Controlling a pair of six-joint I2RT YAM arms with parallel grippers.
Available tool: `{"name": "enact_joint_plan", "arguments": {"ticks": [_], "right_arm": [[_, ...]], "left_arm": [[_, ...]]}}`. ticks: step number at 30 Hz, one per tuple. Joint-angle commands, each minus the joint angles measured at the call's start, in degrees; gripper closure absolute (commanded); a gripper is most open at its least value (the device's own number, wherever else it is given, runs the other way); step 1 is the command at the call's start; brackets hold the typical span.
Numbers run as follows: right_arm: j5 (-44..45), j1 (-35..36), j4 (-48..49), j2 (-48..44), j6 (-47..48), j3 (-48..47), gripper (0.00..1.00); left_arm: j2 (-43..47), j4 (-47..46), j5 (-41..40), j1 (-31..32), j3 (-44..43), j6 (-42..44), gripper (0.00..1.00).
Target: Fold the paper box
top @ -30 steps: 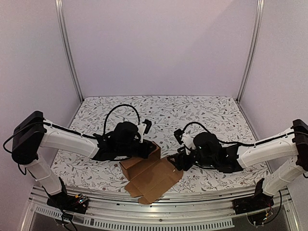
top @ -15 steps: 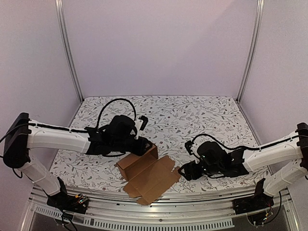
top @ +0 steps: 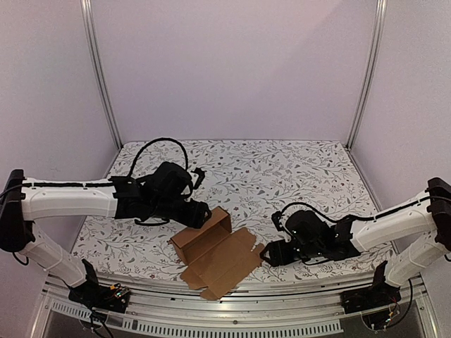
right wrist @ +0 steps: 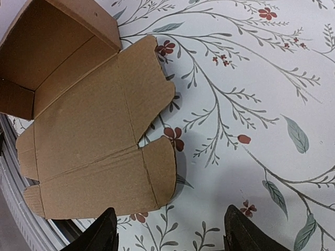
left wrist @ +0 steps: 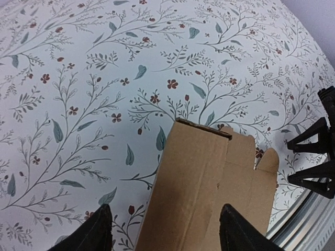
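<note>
The right gripper grabs the lid panel's nearest rounded tab (top: 258, 251) next, to turn the paper box (top: 213, 248) away from the bar for folding.
The paper box (top: 213, 248) is plain brown cardboard near the table's front edge. Its far part stands up as low walls, and its lid panel with rounded tabs lies flat toward the rail. My left gripper (top: 202, 215) hovers open just behind the raised wall. In the left wrist view the box (left wrist: 209, 178) lies below the spread left gripper (left wrist: 167, 232), with neither finger touching it. My right gripper (top: 266, 253) stands open just right of the flat tabs. In the right wrist view the box (right wrist: 89, 120) is left of the right gripper (right wrist: 175, 232), which holds nothing.
A floral cloth (top: 282, 176) covers the table. A metal rail (top: 232, 310) runs along the near edge, just past the box's lid. Upright frame posts (top: 102, 77) stand at the back corners. The right arm's black fingers (left wrist: 314, 157) show in the left wrist view.
My left gripper has opened, let go of the box's raised wall and drawn back to the left. My right gripper has dropped and pulled away to the right of the flap.
</note>
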State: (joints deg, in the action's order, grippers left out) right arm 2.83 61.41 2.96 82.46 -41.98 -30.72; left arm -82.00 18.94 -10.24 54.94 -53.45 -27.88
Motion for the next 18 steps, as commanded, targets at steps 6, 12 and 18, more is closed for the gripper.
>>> {"name": "enact_joint_plan", "arguments": {"ticks": [6,12,18], "right_arm": [[-6.28,-3.02,7.32,4.67,-0.50,-0.60,0.46],[-9.09,-3.44,12.04,8.30,-0.68,-0.68,0.55],[-9.97,-3.45,17.06,10.71,-1.34,1.49,0.65]], "left_arm": [[3.61,4.81,-2.71,-0.68,3.29,-0.70,0.30],[6.05,5.48,-3.53,-0.70,4.42,-0.86,0.29],[8.51,5.91,-4.31,-0.88,5.60,-1.03,0.28]]}}
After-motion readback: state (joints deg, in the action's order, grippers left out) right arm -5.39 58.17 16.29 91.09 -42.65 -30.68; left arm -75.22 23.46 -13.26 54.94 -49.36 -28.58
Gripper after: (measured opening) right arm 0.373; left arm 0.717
